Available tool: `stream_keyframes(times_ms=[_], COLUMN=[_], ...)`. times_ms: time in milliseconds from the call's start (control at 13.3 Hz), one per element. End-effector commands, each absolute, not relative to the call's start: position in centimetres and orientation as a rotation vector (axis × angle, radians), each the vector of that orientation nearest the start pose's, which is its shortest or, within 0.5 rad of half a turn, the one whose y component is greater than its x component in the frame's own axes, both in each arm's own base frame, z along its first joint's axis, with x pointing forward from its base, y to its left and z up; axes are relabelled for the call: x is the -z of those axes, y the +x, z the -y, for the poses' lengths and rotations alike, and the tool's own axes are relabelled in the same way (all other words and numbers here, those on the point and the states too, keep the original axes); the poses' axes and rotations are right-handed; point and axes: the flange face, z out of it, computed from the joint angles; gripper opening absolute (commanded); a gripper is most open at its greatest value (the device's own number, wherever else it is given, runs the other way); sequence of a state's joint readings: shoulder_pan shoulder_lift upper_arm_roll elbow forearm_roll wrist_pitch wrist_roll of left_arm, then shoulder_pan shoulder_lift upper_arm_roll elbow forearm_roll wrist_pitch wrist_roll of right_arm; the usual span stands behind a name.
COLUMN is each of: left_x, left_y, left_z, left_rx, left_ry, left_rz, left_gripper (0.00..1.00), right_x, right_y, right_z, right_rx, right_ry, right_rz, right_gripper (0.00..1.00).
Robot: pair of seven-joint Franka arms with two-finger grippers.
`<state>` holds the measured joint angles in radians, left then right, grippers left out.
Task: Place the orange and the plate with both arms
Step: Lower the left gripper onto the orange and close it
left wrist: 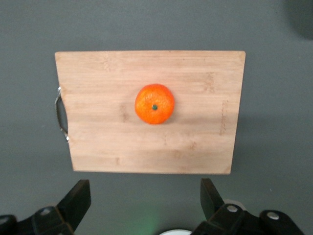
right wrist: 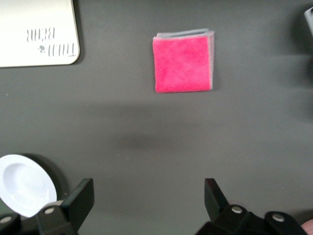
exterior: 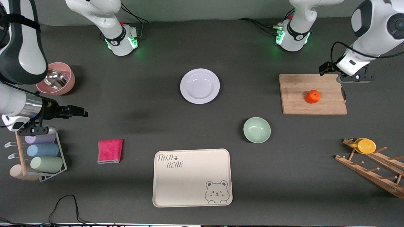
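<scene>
My left gripper is to place the orange on the plate (exterior: 199, 86), so it should next grab the orange around its round body (exterior: 313, 96).
The orange (exterior: 313, 96) lies on a wooden cutting board (exterior: 296, 101) toward the left arm's end of the table. It also shows in the left wrist view (left wrist: 154, 104), in the middle of the board (left wrist: 195, 142). My left gripper (exterior: 353, 77) hangs open and empty over the board's edge nearest the robot bases (left wrist: 145, 198), apart from the orange. The white plate (exterior: 199, 86) sits mid-table. A part of it shows in the right wrist view (right wrist: 24, 183). My right gripper (exterior: 75, 112) is open and empty (right wrist: 146, 196) over bare table at the right arm's end.
A pale green bowl (exterior: 257, 129) and a cream bear tray (exterior: 192, 177) lie nearer the front camera than the plate. A pink cloth (exterior: 110, 150), a pink bowl (exterior: 56, 78) and a cup rack (exterior: 41, 154) are at the right arm's end. A wooden rack holds a yellow cup (exterior: 366, 145).
</scene>
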<state>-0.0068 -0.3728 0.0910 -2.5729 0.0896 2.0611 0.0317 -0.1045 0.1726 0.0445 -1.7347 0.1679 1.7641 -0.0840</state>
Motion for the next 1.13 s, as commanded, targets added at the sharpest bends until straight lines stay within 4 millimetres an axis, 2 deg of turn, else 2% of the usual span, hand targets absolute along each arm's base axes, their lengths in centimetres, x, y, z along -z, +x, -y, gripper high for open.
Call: stream_keyframes(times_ms=[0,225,526,751,826,1051], left_x=[-33.5,-28.7,-24.6,-22.9,-22.7,-21.8], left_y=[39.9,40.9,41.1,40.4,40.3,40.1], left_z=[-4.2,-4.6,-4.8,-4.6,-4.6,-4.5], left_rx=[-0.211,-0.203,-0.207,-0.209,-0.214,-0.216], left_ry=[-3.089,-3.090,-3.096,-3.100,-3.100,-3.109], left_rz=[0.003,-0.002,0.021,0.028,0.028,0.051], left_gripper=[1.00,1.00,1.00,1.00,1.00,1.00], right_x=[-45.9,-44.9,-45.2,-45.8,-45.7,-47.1], right_y=[60.9,61.4,61.3,62.6,62.7,62.7], right_z=[2.2,1.3,0.5,0.0,0.9,1.3], right_rx=[-0.154,-0.144,-0.154,-0.118,-0.129,-0.114], right_ry=[-2.942,-2.942,-2.928,-2.854,-2.820,-2.828], right_rz=[-0.042,-0.025,-0.025,-0.052,-0.090,-0.092], right_gripper=[1.00,1.00,1.00,1.00,1.00,1.00])
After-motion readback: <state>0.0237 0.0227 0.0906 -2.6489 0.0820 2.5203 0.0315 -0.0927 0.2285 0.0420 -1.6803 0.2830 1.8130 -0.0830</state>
